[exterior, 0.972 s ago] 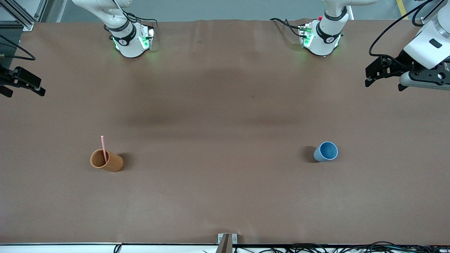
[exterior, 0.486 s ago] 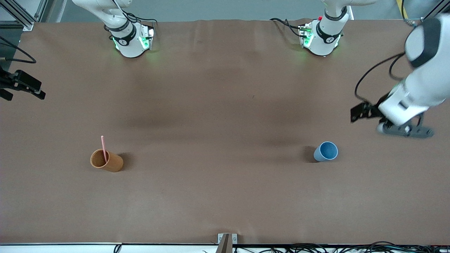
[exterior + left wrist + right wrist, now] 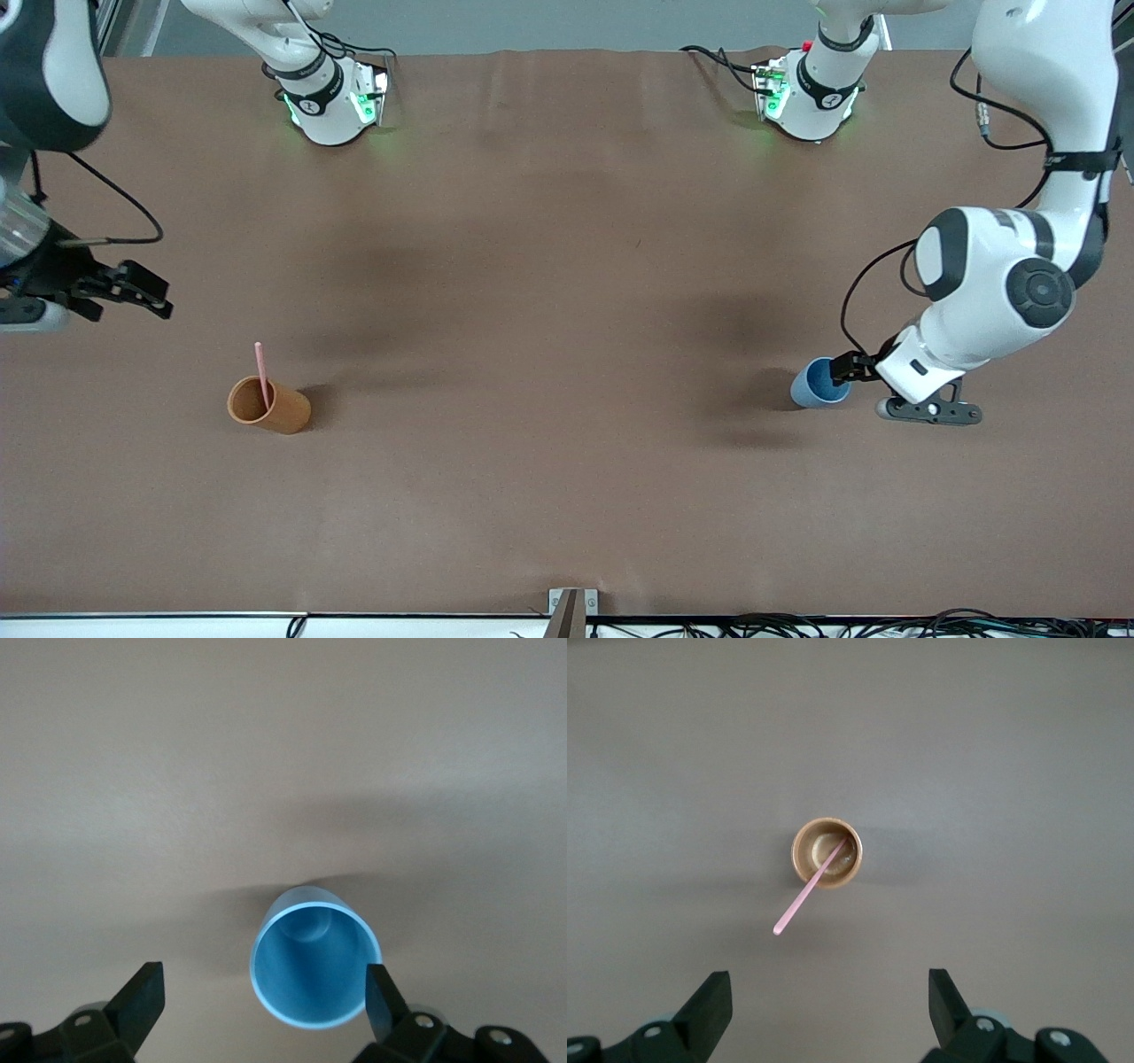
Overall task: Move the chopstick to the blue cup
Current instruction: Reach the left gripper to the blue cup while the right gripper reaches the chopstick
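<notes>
My right gripper grabs the pale-pink chopstick by its thick upper end [image 3: 260, 353] next, to transfer it to the blue cup [image 3: 817, 385].
The pale-pink chopstick [image 3: 261, 370] stands leaning in an orange-brown cup [image 3: 270, 408] toward the right arm's end of the table. Both show in the right wrist view, the chopstick [image 3: 804, 896] and the cup [image 3: 826, 852]. My right gripper [image 3: 152, 298] is open and empty, apart from that cup; in its own view [image 3: 830, 1005] nothing lies between its jaws. The blue cup [image 3: 817, 385] stands upright and empty toward the left arm's end. My left gripper [image 3: 849, 368] is open at the cup's rim. In its own view [image 3: 263, 997] the cup [image 3: 316, 967] lies partly between the jaws, close to one finger [image 3: 381, 997].
The table [image 3: 567, 266] is bare, smooth and brown. The two arm bases [image 3: 332, 102] [image 3: 811, 97] stand along its edge farthest from the front camera. A small bracket [image 3: 571, 607] and cables lie at the nearest edge.
My left arm has swung in and come down from the table's end to the blue cup. My right gripper has moved in toward the orange-brown cup. The cups and chopstick have not moved.
</notes>
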You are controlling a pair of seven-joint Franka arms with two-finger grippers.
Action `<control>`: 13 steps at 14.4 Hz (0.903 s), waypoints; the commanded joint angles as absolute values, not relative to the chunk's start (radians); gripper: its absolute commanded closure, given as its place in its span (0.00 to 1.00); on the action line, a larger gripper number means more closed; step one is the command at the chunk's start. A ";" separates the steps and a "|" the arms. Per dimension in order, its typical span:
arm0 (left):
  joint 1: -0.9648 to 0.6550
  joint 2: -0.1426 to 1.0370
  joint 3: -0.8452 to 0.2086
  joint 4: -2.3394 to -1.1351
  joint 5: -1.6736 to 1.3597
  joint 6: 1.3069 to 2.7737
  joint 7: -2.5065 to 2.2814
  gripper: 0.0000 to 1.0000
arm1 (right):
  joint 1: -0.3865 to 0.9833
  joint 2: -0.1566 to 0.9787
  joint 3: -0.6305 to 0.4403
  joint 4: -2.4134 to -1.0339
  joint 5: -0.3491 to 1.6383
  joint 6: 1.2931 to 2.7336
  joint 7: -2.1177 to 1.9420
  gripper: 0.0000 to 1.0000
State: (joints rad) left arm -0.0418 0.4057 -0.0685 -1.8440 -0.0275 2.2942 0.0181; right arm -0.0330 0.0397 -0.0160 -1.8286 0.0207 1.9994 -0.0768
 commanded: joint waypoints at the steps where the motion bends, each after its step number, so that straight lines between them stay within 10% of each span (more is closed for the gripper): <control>1: -0.040 0.416 -0.067 -1.884 -0.032 2.339 0.035 0.00 | -0.011 0.005 -0.008 -1.981 0.034 2.161 -0.077 0.10; 4: -0.040 0.442 -0.066 -1.896 -0.032 2.367 0.035 0.15 | 0.020 0.006 -0.008 -2.081 0.034 2.293 -0.049 0.17; 11: -0.041 0.472 -0.064 -1.893 -0.029 2.399 0.047 0.96 | 0.060 0.072 -0.009 -2.177 0.018 2.471 0.011 0.53; 13: -0.046 0.465 -0.064 -1.882 0.003 2.379 0.045 1.00 | 0.060 0.081 -0.009 -2.189 0.014 2.487 0.011 0.54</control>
State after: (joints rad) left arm -0.0417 0.4806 -0.0674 -1.8840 -0.0229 2.3856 0.0344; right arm 0.0583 0.0797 -0.0085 -2.1652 0.0197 2.4581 -0.0036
